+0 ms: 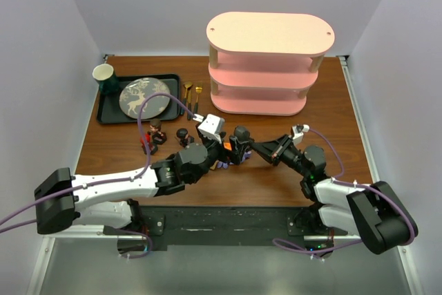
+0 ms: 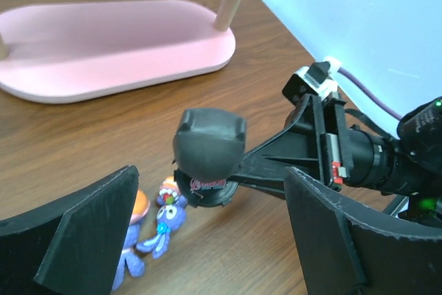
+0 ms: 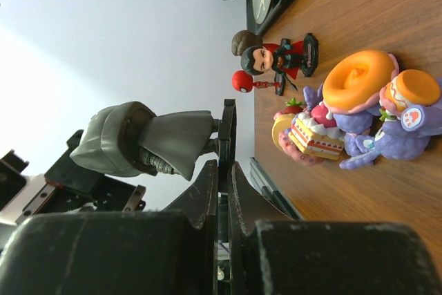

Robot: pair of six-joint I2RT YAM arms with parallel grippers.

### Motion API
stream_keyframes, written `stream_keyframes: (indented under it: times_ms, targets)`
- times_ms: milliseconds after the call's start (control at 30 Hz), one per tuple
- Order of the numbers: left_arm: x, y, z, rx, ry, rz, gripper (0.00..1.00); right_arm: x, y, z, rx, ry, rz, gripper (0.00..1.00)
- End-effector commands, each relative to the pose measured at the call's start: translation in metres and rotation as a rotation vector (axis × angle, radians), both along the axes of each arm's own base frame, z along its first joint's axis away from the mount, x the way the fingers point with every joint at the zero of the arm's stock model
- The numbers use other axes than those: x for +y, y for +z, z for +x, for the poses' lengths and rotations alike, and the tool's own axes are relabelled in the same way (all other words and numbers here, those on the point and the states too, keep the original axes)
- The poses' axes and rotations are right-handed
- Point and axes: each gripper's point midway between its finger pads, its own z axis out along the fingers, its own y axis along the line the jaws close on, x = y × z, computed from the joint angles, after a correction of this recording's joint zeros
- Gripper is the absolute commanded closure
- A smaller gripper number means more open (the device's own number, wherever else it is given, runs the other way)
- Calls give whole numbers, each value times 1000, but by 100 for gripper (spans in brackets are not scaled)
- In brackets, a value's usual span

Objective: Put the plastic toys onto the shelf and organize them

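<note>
My left gripper grabs the figurine by its dark grey head next, so the hooded figurine's round base stays free to stand on the shelf.
My right gripper is shut on the round black base of a dark grey hooded figurine and holds it upright above the table. My left gripper is open, its two fingers standing either side of that figurine without touching it. In the top view both grippers meet at mid-table, left and right. Purple-blue bunny toys lie on the wood below, also seen with orange tops in the right wrist view. The pink shelf stands at the back.
A dark-haired red figurine and another small dark one stand left of the grippers. A black tray with a patterned plate and a green cup sits at the back left, a gold spoon, knife and fork beside it.
</note>
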Motion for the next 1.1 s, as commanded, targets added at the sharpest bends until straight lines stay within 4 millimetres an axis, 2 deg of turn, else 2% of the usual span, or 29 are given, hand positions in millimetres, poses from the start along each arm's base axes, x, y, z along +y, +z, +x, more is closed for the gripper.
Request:
stream_keyframes:
  times_ms: [0, 167, 433, 900, 1000, 1067]
  targets:
    - [-2, 30, 5, -92, 26, -78, 11, 1, 19, 4, -60, -14, 25, 100]
    - [-7, 22, 8, -85, 33, -64, 19, 1, 21, 4, -63, -13, 28, 100]
    - [-8, 12, 14, -68, 80, -54, 23, 1, 23, 3, -68, -7, 31, 100]
    - [-16, 15, 17, -67, 91, -109, 33, 1, 24, 4, -76, -7, 31, 100]
    - [-19, 12, 17, -61, 90, -107, 36, 1, 24, 3, -81, -7, 30, 100]
    - [-20, 12, 18, -60, 92, -106, 41, 1, 24, 3, -82, -7, 31, 100]
